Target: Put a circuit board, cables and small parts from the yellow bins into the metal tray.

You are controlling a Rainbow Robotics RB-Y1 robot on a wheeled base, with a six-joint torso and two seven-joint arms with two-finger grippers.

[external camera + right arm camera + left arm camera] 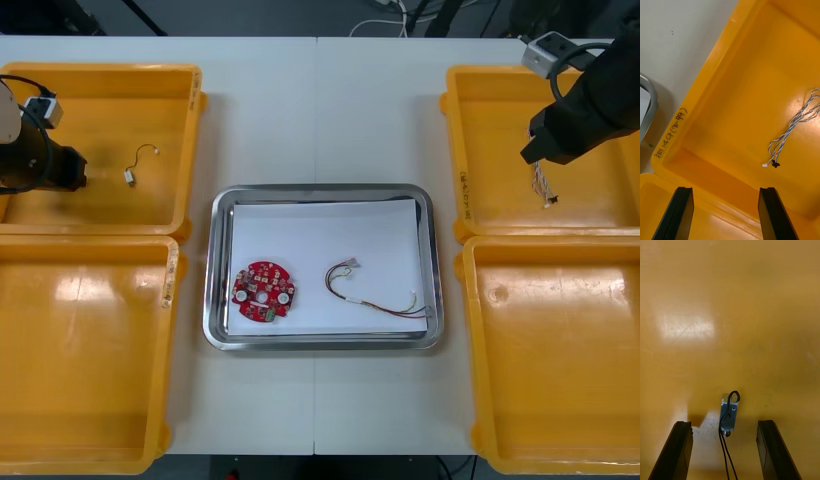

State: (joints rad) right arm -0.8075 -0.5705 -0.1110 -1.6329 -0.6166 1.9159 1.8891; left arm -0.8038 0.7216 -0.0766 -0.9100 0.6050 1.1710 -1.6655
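Next, the left gripper grabs the small metal part by the flat sides of its metal body [728, 416], since the thin black cable [725, 453] hangs slack.
A small metal part [729, 416] with a thin black cable [725, 453] lies on the floor of the far left yellow bin [100, 80]. My left gripper [724, 423] is open, its fingers [681, 450] standing either side of the part without touching it. In the front view the part [130, 177] sits just right of the left arm [45, 165]. My right gripper [726, 189] is open over the far right yellow bin [480, 90]. A twisted blue and white cable [793, 127] lies ahead of it, off to one side. The same cable [545, 185] shows below the right arm [585, 110].
The metal tray [222, 330], white inside, holds a round red circuit board [263, 292] and a red and yellow cable [375, 290]. Two near yellow bins [80, 350] [560, 360] flank it. The tray's rim [649, 108] shows beside the right bin's wall.
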